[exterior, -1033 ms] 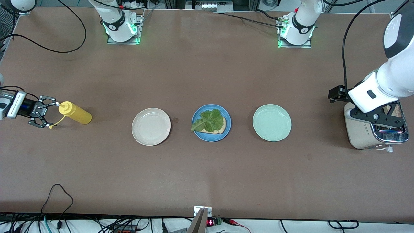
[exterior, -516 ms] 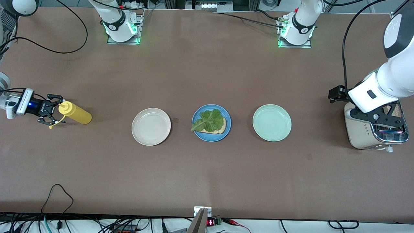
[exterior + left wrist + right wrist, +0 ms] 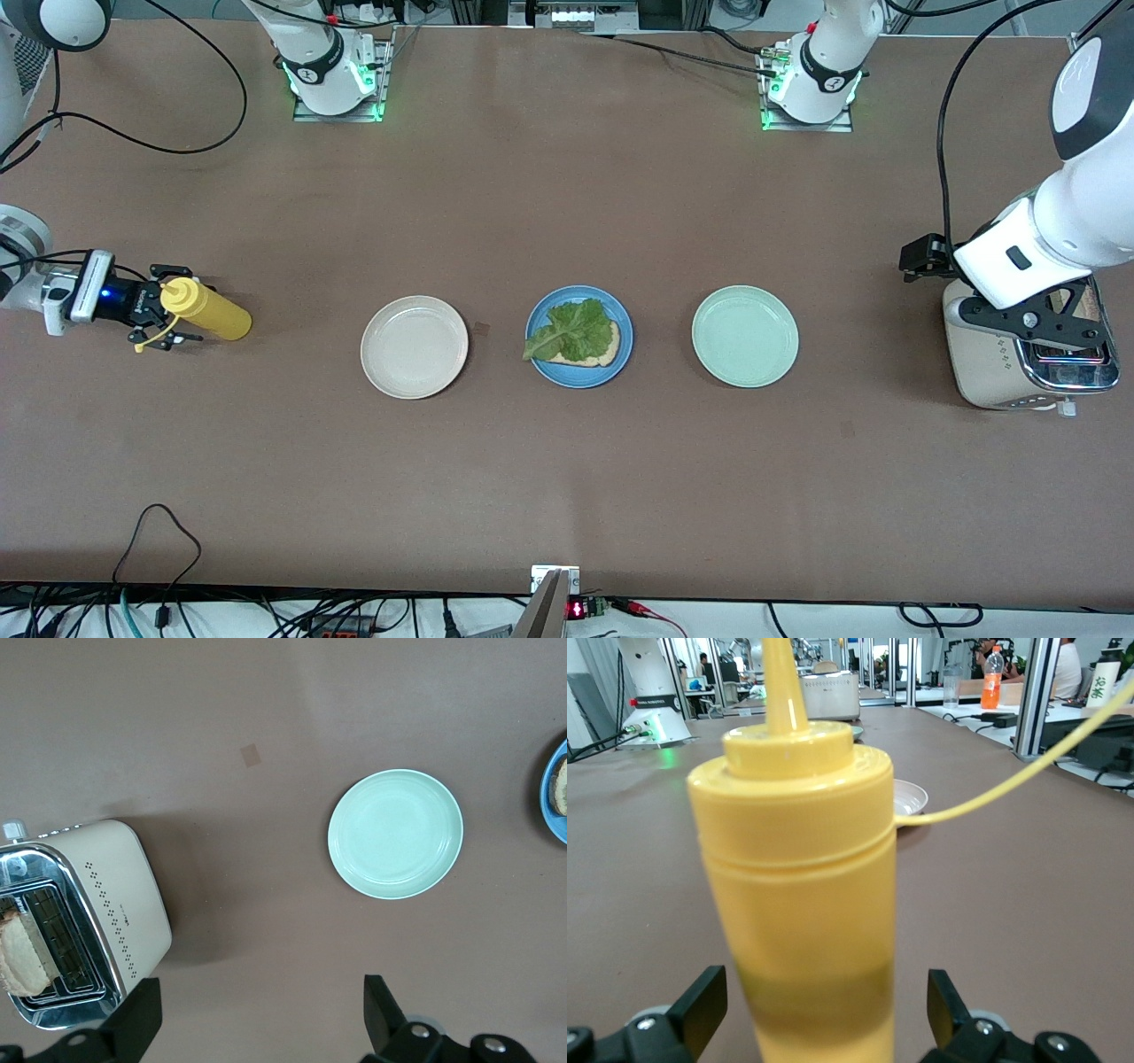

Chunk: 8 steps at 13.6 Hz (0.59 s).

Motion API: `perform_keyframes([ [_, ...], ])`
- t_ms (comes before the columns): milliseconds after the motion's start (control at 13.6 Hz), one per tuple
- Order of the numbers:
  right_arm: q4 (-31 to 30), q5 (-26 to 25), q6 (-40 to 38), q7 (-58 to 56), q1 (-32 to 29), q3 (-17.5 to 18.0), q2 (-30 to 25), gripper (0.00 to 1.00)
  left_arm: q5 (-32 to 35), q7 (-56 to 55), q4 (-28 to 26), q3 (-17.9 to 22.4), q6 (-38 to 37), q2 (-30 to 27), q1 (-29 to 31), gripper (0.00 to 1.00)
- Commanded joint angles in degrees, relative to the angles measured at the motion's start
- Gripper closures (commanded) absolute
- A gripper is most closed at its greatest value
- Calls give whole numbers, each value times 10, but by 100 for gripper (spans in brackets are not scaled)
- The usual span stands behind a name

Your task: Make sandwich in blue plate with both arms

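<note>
Next, my right gripper grabs the yellow squeeze bottle by its body below the cap, to add sauce over the sandwich's lettuce leaf.
The blue plate sits mid-table with one bread slice on it and a green lettuce leaf on top. A second slice stands in a slot of the toaster. My left gripper hangs open over the toaster and the table beside it, holding nothing. At the right arm's end of the table, a yellow squeeze bottle stands upright. My right gripper is level with it and open, one finger on each side and apart from it.
A cream-white plate lies beside the blue plate toward the right arm's end. A mint-green plate lies toward the left arm's end. Black cables run near the right arm and along the table's front edge.
My right gripper has moved in on the yellow bottle until its open fingers flank it. The left arm, plates and food have not moved.
</note>
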Motion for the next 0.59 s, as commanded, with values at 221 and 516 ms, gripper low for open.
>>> perform_keyframes([
  [221,-1,5,13,-7,4,15,7,14,-11,-3,4,0,-10,-7,1,0],
  [516,-1,0,31,-3,26,15,-4,93,-11,-3,4,0,-10,-7,1,0],
])
